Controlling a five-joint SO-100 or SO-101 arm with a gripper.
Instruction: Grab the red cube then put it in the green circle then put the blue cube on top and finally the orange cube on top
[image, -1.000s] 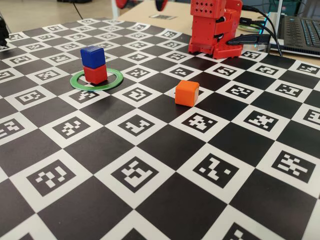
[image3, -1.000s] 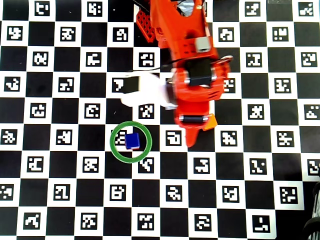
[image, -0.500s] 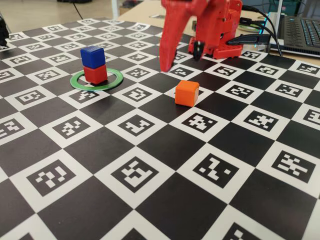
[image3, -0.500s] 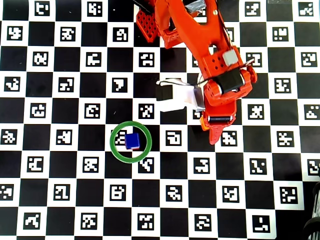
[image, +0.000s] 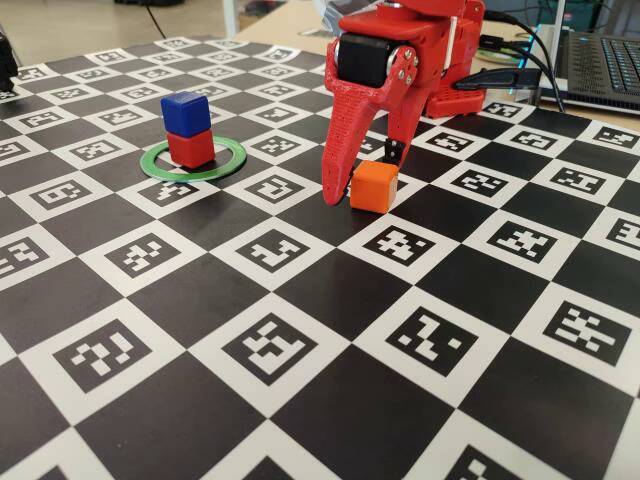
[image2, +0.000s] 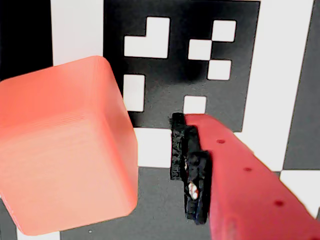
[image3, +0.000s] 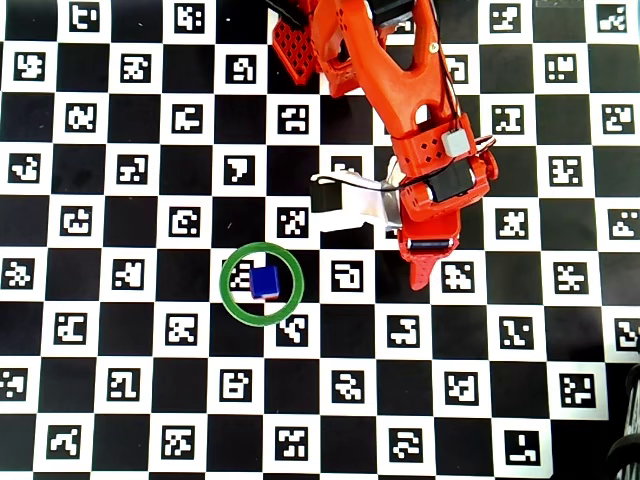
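I need to put the orange cube (image: 374, 187) on top of the blue cube (image: 184, 112) to finish the stack, so my gripper should next grab the orange cube by its opposite sides.
The red cube (image: 191, 149) sits inside the green circle (image: 232, 158), and the blue cube (image: 184, 112) is stacked on top of it. From overhead only the blue cube (image3: 264, 281) shows within the green circle (image3: 224, 287); the red one is hidden beneath it. The orange cube (image: 374, 187) rests on the board to the right. My gripper (image: 361, 180) is down around it, open, one finger on each side. In the wrist view the orange cube (image2: 65, 150) fills the left, apart from the black-padded finger (image2: 235, 185). Overhead, the gripper (image3: 428, 262) covers the orange cube.
The red arm base (image: 440, 60) stands at the back of the checkered marker board. A laptop (image: 600, 60) and cables lie behind it at the right. A white camera mount (image3: 355, 200) sticks out from the wrist toward the left in the overhead view.
The arm swung away from the ring toward the orange cube and came down, so its fingers now straddle that cube. The red and blue stack has not moved.
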